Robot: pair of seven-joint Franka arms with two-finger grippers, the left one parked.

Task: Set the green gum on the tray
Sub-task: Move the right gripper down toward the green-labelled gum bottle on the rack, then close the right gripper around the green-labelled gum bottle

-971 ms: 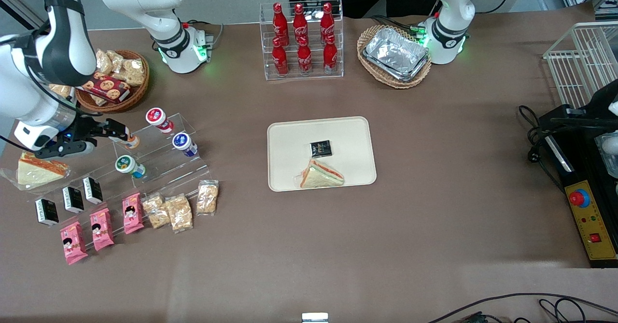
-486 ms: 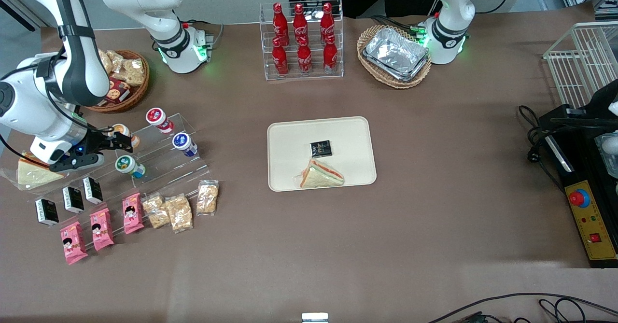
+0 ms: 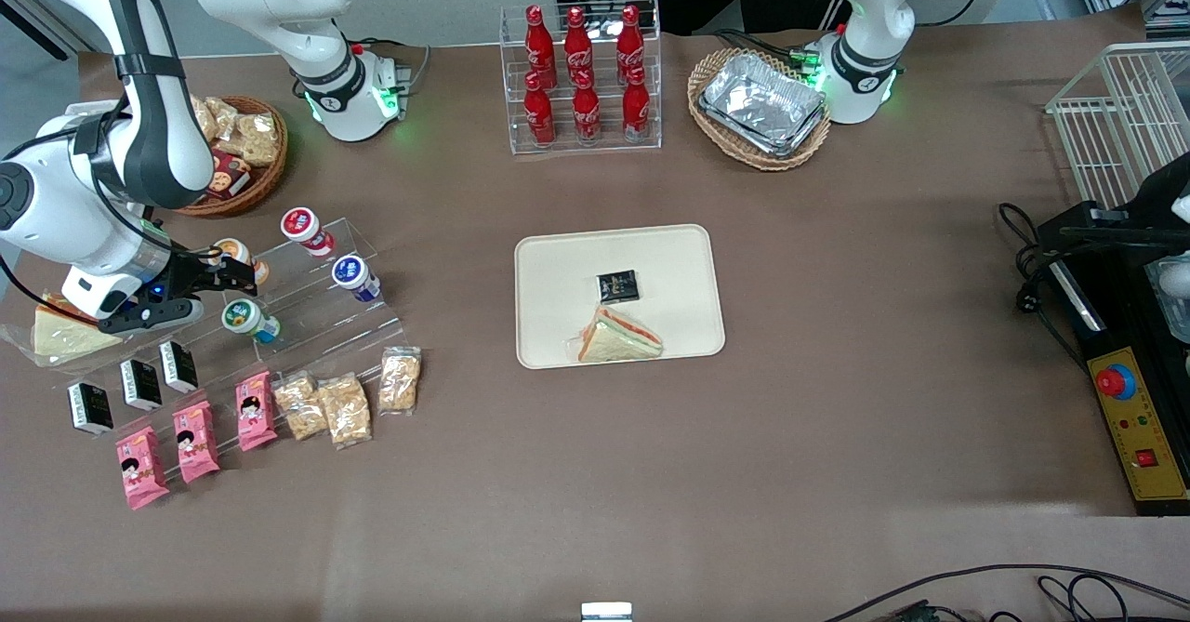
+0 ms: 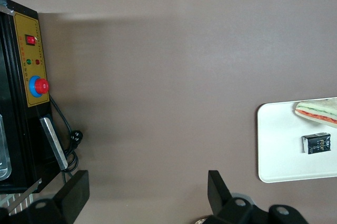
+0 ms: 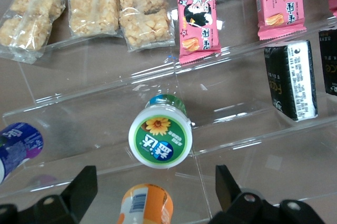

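Observation:
The green gum should go on the tray (image 3: 558,259), so my right gripper next needs to grab the gum by its white lidded end (image 3: 241,315).
The green gum (image 3: 244,317) lies on the middle step of a clear acrylic stand (image 3: 307,324), its green-and-white lid (image 5: 160,135) facing up at my wrist camera. My right gripper (image 3: 218,292) hovers over the stand, open, with its fingers wide apart and nothing held. In the right wrist view the gripper (image 5: 155,182) straddles the orange-lidded bottle (image 5: 147,203), and the green gum sits just ahead of the fingertips. The cream tray (image 3: 558,259) lies at the table's middle, also seen in the left wrist view (image 4: 274,145).
The tray holds a sandwich (image 3: 618,336) and a black packet (image 3: 618,284). On the stand are a blue-lidded bottle (image 3: 353,275), a red-lidded bottle (image 3: 302,227), black boxes (image 5: 290,81), pink packets (image 5: 197,13) and cracker packs (image 5: 145,16). A snack basket (image 3: 237,152) stands close to the arm.
The right arm swung nearer the front camera, uncovering the orange-lidded bottle's lid. The gripper now sits closer to the green gum. Over the last half second it barely shifted.

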